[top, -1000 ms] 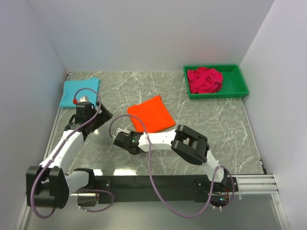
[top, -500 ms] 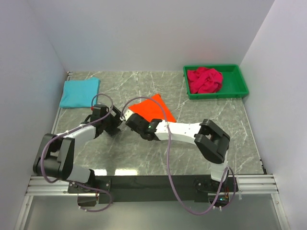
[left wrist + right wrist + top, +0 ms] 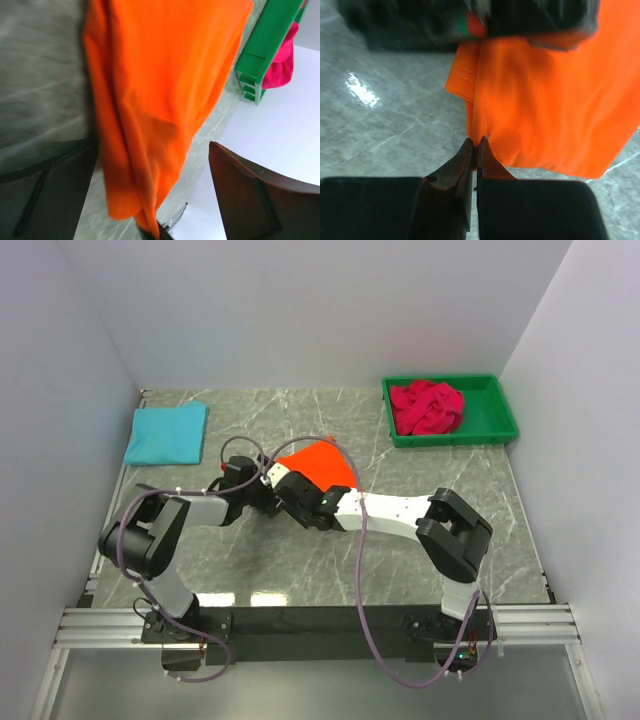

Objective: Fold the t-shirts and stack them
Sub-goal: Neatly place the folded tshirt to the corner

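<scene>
Next, my left gripper grabs the folded orange t-shirt by the edge [image 3: 142,165] beside its raised corner to stack it on the turquoise t-shirt.
The folded orange t-shirt [image 3: 322,461] lies mid-table with its near-left corner raised. My right gripper [image 3: 281,487] is shut on that corner; in the right wrist view its tips [image 3: 476,149] pinch the edge of the orange cloth [image 3: 545,110]. My left gripper [image 3: 252,483] is open right beside it, and the orange cloth [image 3: 160,90] hangs between its spread fingers [image 3: 260,200]. The folded turquoise t-shirt [image 3: 167,433] rests at the far left. The crimson-pink t-shirt [image 3: 425,407] is bunched up in the bin.
A green plastic bin [image 3: 452,439] stands at the far right, also seen in the left wrist view as the green bin [image 3: 267,40]. White walls close in the table on the left, back and right. Both arms meet low over the table's middle.
My left gripper swung from beside the turquoise t-shirt to the orange one's left corner. My right gripper reached that corner, closed on it, and the cloth there has lifted and bunched.
</scene>
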You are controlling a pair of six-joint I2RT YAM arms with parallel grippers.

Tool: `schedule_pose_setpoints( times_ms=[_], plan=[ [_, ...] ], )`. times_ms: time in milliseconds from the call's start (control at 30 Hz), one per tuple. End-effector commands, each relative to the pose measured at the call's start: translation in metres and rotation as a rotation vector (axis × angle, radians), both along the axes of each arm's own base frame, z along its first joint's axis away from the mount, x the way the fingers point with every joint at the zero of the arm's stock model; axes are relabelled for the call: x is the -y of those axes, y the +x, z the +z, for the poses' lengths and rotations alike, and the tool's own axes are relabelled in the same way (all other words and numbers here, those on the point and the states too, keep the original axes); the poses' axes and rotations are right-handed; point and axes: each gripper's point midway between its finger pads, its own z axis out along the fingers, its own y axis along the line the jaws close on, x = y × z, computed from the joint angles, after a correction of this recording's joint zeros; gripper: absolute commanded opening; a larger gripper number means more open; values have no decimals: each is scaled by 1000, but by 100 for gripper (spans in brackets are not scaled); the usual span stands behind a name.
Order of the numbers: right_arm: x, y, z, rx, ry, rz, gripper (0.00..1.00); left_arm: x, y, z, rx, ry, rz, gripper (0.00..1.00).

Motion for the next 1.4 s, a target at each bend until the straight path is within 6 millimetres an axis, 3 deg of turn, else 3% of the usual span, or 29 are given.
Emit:
schedule_pose_setpoints(
  times_ms=[0, 167, 267, 367, 400, 600, 633, 733, 833, 867, 900, 967, 1000, 1067, 1100, 1167, 1233, 1367],
  plan=[
    [-14, 7, 38, 34, 163, -20, 0, 4, -4, -23, -63, 13, 58, 99],
    [-17, 5, 40, 10, 212, -31, 0, 5, -9, -39, -92, -3, 94, 98],
    [-19, 3, 36, -8, 216, -30, 0, 7, -6, -42, -86, 21, 78, 86],
    [-21, 2, 35, -21, 223, -31, 0, 3, -3, -44, -81, 78, 72, 56],
    [-22, 1, 34, -25, 226, -29, 0, 0, 0, -42, -65, 110, 73, 41],
    [-28, -3, 36, -56, 237, -22, 4, -9, 3, -39, -50, 225, 40, 1],
    [-29, -3, 39, -60, 247, -26, 16, -14, 6, -37, -39, 254, 42, 1],
    [-27, -6, 49, -65, 262, -33, 34, -25, 10, -29, -13, 384, -40, 1],
    [-16, -8, 60, -52, 260, -63, 46, -59, 21, -21, -12, 642, -107, 1],
    [-11, -10, 61, -49, 252, -71, 50, -71, 36, -6, 16, 722, -79, 1],
    [-3, -9, 69, -32, 256, -91, 53, -88, 31, -8, -12, 823, -131, 1],
    [8, -14, 79, -24, 275, -119, 63, -105, 45, 11, 18, 927, -130, 1],
    [14, -19, 78, -35, 267, -127, 66, -125, 44, 12, -3, 1032, -158, 1],
    [25, -27, 85, -43, 285, -151, 69, -140, 58, 30, 13, 1118, -159, 1],
    [32, -32, 83, -57, 274, -160, 70, -158, 63, 33, -1, 1214, -173, 1],
    [44, -40, 79, -71, 270, -180, 70, -172, 74, 48, 0, 1305, -177, 1],
    [52, -49, 89, -74, 300, -173, 70, -198, 83, 56, -21, 1433, -181, 1],
    [71, -62, 94, -70, 316, -170, 69, -224, 109, 78, 10, 1551, -166, 1]
  ],
)
